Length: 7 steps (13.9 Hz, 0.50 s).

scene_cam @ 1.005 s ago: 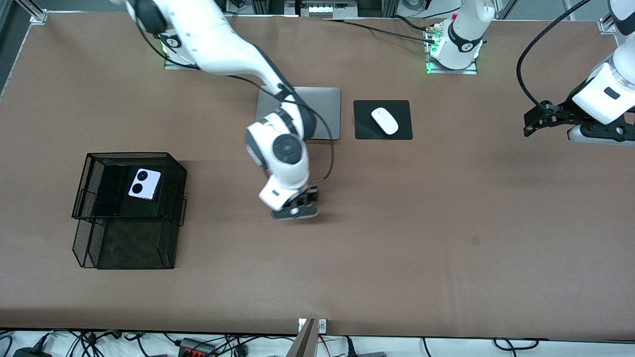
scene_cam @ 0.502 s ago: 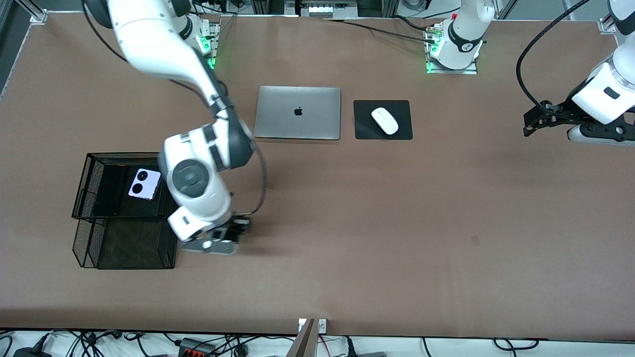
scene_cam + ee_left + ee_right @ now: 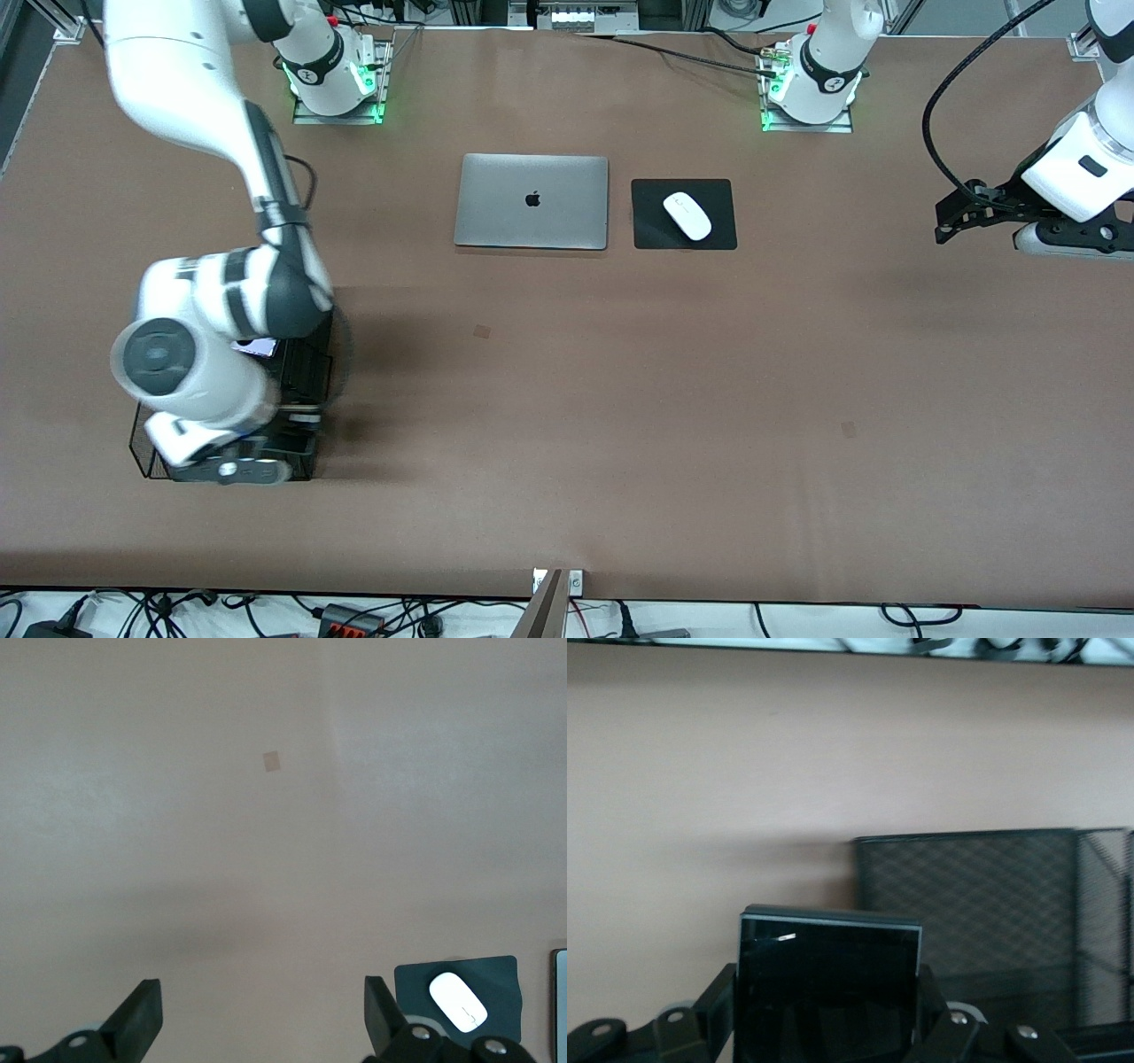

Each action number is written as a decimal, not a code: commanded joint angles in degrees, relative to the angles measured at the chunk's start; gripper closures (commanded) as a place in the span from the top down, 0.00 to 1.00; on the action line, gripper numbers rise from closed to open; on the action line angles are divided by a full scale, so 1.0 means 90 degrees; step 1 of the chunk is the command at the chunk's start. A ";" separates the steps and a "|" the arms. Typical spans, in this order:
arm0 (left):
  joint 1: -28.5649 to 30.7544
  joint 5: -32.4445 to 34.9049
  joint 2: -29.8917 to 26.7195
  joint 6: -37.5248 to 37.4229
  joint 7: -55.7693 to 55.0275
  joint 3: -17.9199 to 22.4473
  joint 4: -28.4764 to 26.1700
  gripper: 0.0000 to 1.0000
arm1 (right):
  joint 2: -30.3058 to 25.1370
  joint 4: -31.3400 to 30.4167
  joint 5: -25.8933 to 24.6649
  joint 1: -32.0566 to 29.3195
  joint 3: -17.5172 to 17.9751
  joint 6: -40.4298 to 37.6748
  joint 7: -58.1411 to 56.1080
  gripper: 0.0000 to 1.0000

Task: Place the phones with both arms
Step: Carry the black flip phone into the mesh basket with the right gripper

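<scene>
The dark phone's lower edge juts past the mesh tray's corner [image 3: 858, 842], so it is too early to release. My right gripper should shift the dark phone about 12 cm across, over the mesh tray, and lower it about 12 cm first, then release it.
My right gripper [image 3: 829, 994] is shut on a small dark square phone [image 3: 829, 974], which stands upright between its fingers [image 3: 719, 997]. It hangs over the tier of the black mesh tray [image 3: 306, 377] that lies nearer to the front camera. In the front view the right arm's wrist hides part of the gripper and all of the held phone. A sliver of the lilac phone [image 3: 255, 347] shows in the tray's upper tier, under the arm. My left gripper [image 3: 948, 221] waits open and empty above bare table at the left arm's end, its fingers [image 3: 142, 1014] spread wide.
A closed silver laptop [image 3: 532, 202] lies near the robots' bases. Beside it a white mouse [image 3: 687, 215] rests on a black pad [image 3: 654, 232]. The tray's mesh wall [image 3: 966, 895] stands close to the held phone.
The right arm has swung from the table's middle toward its own end, carrying the dark phone over the mesh tray. It now covers most of the lilac phone. The left arm has not moved.
</scene>
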 commanded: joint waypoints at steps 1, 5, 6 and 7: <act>0.0070 -0.0024 -0.0021 -0.0112 0.0166 -0.0016 0.0068 1.00 | -0.0045 -0.0034 -0.0030 -0.0589 0.0133 -0.0055 -0.0780 0.27; 0.0070 -0.0033 -0.0021 -0.0102 0.0156 -0.0026 0.0068 1.00 | 0.0170 -0.0239 -0.0020 -0.0854 0.0143 0.0100 -0.1134 0.27; 0.0070 -0.0034 -0.0021 -0.0102 0.0156 -0.0036 0.0068 1.00 | 0.0190 -0.0336 -0.0020 -0.0874 0.0143 0.0265 -0.1144 0.27; 0.0070 -0.0024 -0.0021 -0.0102 0.0146 -0.0045 0.0068 1.00 | 0.0200 -0.0502 -0.0020 -0.0894 0.0143 0.0538 -0.1183 0.27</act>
